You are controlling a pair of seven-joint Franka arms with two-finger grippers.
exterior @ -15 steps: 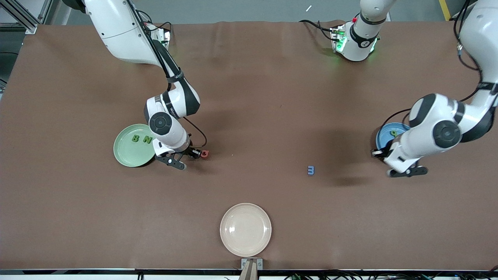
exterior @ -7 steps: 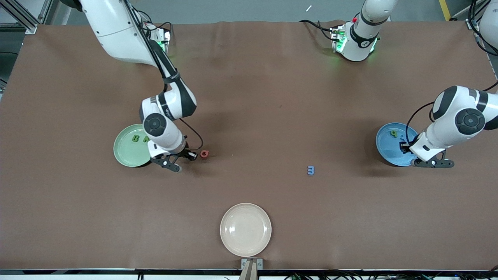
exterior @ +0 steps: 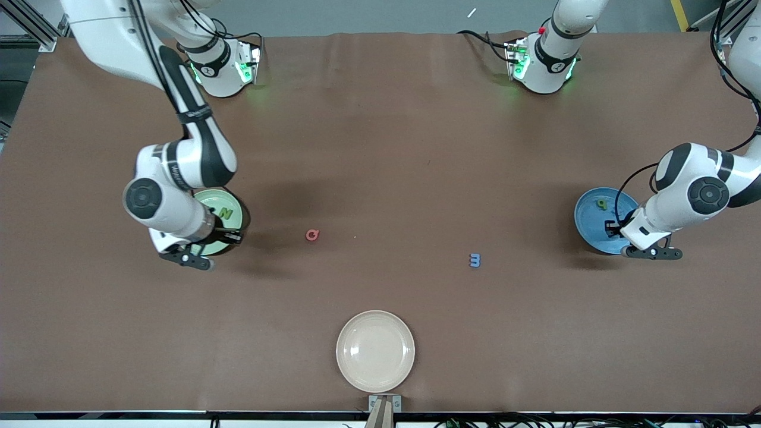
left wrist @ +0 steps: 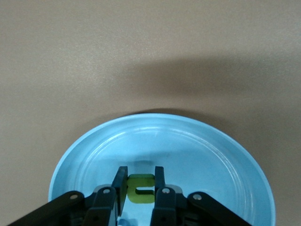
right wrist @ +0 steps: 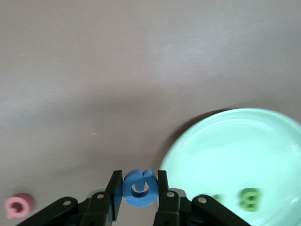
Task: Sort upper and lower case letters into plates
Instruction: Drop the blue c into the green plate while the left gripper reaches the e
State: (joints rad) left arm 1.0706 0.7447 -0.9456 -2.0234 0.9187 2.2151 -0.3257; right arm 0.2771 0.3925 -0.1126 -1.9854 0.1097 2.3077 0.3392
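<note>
My right gripper is holding the blue G [right wrist: 140,188] short of the mint green plate's rim [right wrist: 183,136], so it needs to move the G toward the plate before letting go.
My right gripper [exterior: 211,248] is shut on a blue G [right wrist: 138,188] and hangs over the edge of the mint green plate [exterior: 229,201], on the side toward the table's middle. A green N [exterior: 225,212] lies in that plate, and the right wrist view also shows a green B [right wrist: 249,197] there. My left gripper [exterior: 627,239] hovers low over the blue plate [exterior: 588,223], shut on a green n [left wrist: 140,190]. A green p [exterior: 601,204] lies in the blue plate. A red Q [exterior: 313,235] and a blue m [exterior: 474,260] lie loose on the table.
A cream-beige plate [exterior: 375,351] with nothing on it sits near the table's front edge, at mid-width. Both arm bases stand along the edge farthest from the front camera. Brown cloth covers the table.
My right arm swung from beside the red Q to the mint green plate, leaving the red Q where it lay. My left gripper moved in over the blue plate and sank lower.
</note>
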